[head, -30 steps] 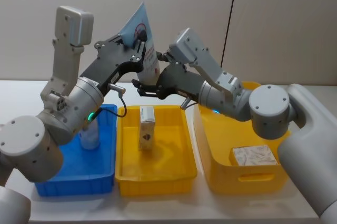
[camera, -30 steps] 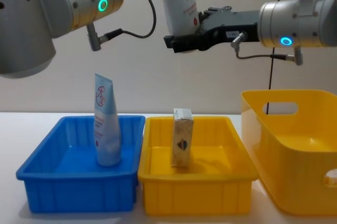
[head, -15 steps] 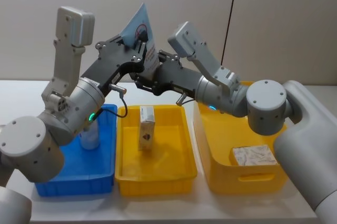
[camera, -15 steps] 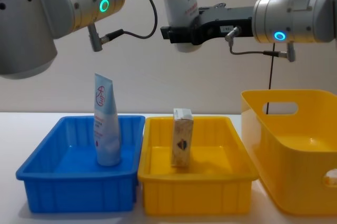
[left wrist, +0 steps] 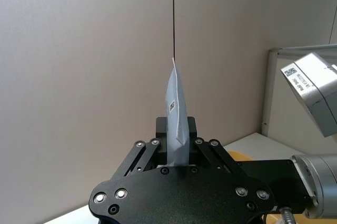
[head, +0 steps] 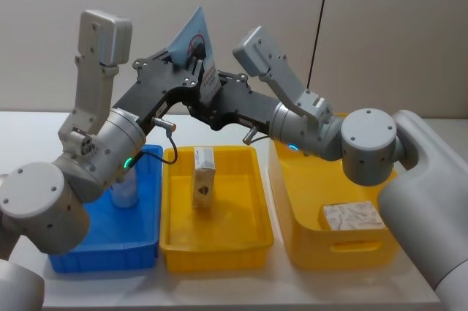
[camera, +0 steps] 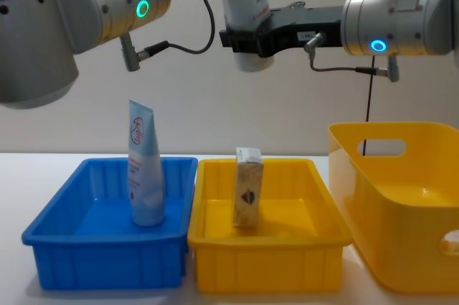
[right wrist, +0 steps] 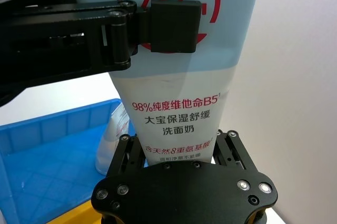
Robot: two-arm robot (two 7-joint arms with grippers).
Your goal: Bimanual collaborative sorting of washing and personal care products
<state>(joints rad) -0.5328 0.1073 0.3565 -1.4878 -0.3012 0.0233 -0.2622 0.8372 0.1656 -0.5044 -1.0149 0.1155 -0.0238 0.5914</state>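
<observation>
Next, my right gripper grabs the squeeze tube by its free lower cap end [camera: 249, 32], since my left gripper covers the tube's flat upper part.
A pale blue squeeze tube [head: 191, 36] with red print hangs high above the bins, and my left gripper [head: 199, 58] is shut on its flat upper part [left wrist: 176, 113]. My right gripper [camera: 247, 36] has come in from the right and is closing on the tube's lower, cap end [right wrist: 179, 129], one finger on each side. A second pale blue tube [camera: 143, 176] stands upright in the blue bin [camera: 107, 262]. A cream carton with a dark emblem [camera: 248, 186] stands in the shallow yellow tray [camera: 265, 265].
A deep yellow bin [camera: 401, 233] stands at the right and holds a patterned cream carton [head: 353, 216]. The three containers sit side by side on the white table [head: 29, 132]. A thin black seam runs down the wall behind the right arm.
My right gripper has moved up and to the left, from beside the tube's lower end to around it. The left gripper and the tube have stayed in place.
</observation>
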